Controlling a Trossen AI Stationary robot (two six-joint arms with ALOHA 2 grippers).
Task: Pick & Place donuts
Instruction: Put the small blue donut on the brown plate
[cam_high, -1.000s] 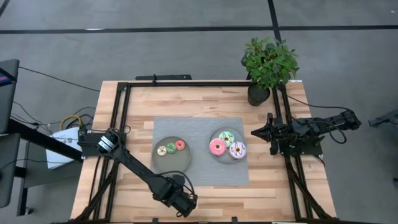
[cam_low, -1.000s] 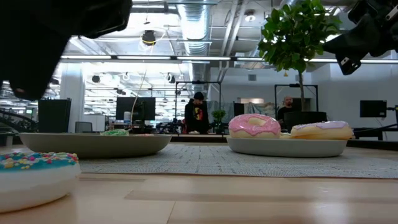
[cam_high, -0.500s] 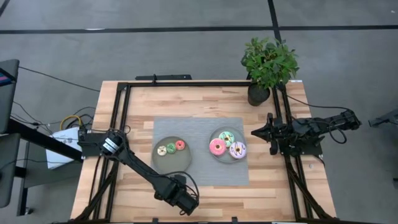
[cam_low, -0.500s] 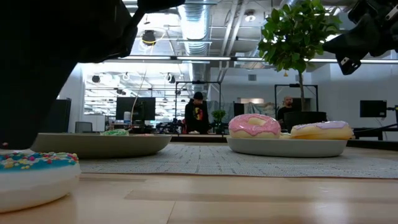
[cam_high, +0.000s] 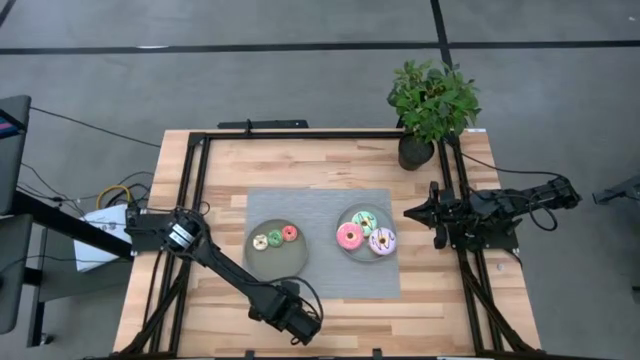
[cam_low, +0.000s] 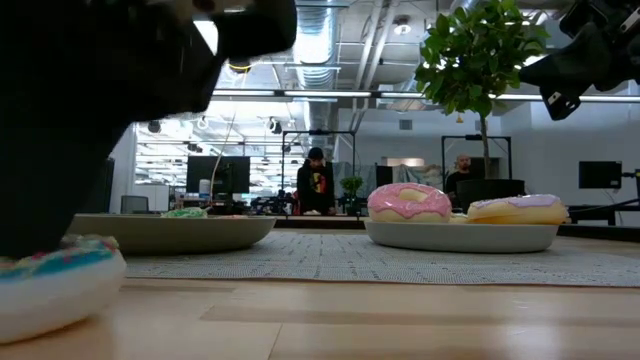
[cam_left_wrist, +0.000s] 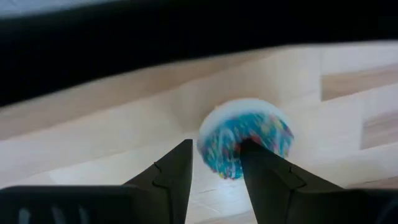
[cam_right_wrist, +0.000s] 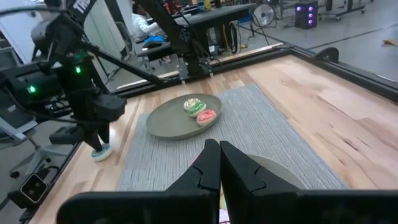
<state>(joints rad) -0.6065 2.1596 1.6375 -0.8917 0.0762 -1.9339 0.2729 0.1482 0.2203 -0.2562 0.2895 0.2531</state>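
I should next use my left gripper to grab the blue donut by its ring side (cam_left_wrist: 214, 146), so that I can put it on the plate with the other tiny donuts.
The tiny blue sprinkled donut (cam_left_wrist: 245, 144) lies on bare wood near the table's near edge, under my left gripper (cam_high: 292, 322). In the low view the blue donut (cam_low: 55, 285) sits tipped. The left plate (cam_high: 277, 258) carries the cream, green and red tiny donuts (cam_high: 275, 238). On the right plate (cam_high: 352, 216) sit the pink (cam_high: 349, 236), green-white (cam_high: 365, 221) and white-purple (cam_high: 382, 241) donuts. My right gripper (cam_high: 410, 212) hovers shut, to the right of that plate. My left gripper comes at the blue donut from above, pointing down. One finger (cam_left_wrist: 252, 158) stands at the donut's hole and the other finger (cam_left_wrist: 180, 163) just outside its rim (cam_left_wrist: 208, 146), with the ring's wall between them. The donut rests on the wood, tipped.
A grey mat (cam_high: 320, 200) lies under both plates in the table's middle. A potted plant (cam_high: 430, 105) stands at the far right corner. Black frame rails (cam_high: 200, 200) run along the left, right and far sides. Bare wood surrounds the mat.
My left gripper has come down onto the blue donut and shifted slightly toward the table's right. The donut, which lay flat a second ago, now sits tipped on the wood.
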